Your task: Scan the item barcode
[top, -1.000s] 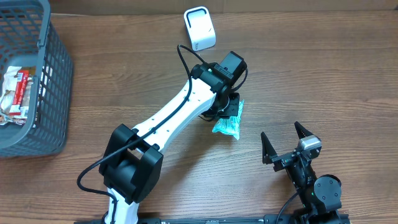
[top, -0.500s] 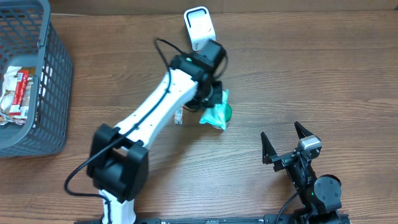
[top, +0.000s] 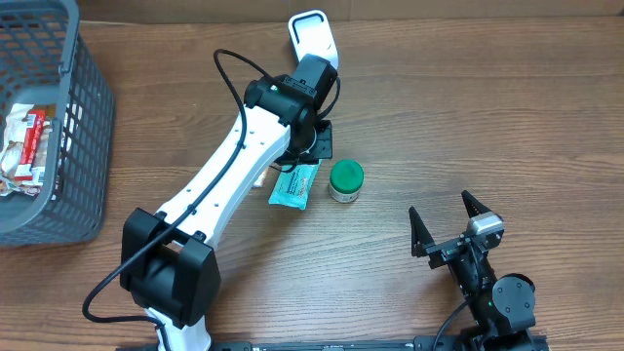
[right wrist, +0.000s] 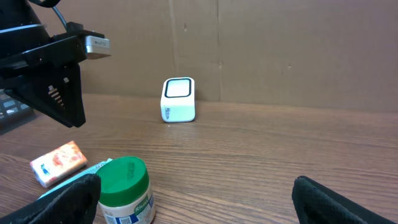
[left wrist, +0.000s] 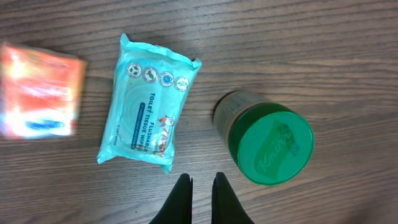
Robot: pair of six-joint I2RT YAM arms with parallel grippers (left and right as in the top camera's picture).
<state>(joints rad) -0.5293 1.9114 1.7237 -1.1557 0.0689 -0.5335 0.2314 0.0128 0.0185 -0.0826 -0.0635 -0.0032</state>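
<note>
My left gripper is hanging closed above the teal pack (top: 294, 183) and jar, so it would come up empty if I lifted it now.
A teal wipes pack (top: 294, 183) (left wrist: 148, 102) lies flat on the wooden table. A green-lidded jar (top: 345, 179) (left wrist: 267, 143) (right wrist: 126, 186) stands just right of it. An orange packet (left wrist: 40, 90) (right wrist: 59, 163) lies left of the pack. The white scanner (top: 312, 39) (right wrist: 178, 99) stands at the far edge. My left gripper (top: 317, 136) (left wrist: 202, 183) hangs shut and empty above the table, between scanner and pack, touching none of the items. My right gripper (top: 450, 219) (right wrist: 196, 199) rests open at the near right, holding nothing.
A grey mesh basket (top: 68, 117) with some packets (top: 24, 146) inside stands at the far left. The left arm (top: 234, 185) stretches diagonally across the middle and partly covers the orange packet from above.
The left arm has swung left and back toward the scanner. The teal pack now lies further left, and the jar that was covered stands in plain view.
</note>
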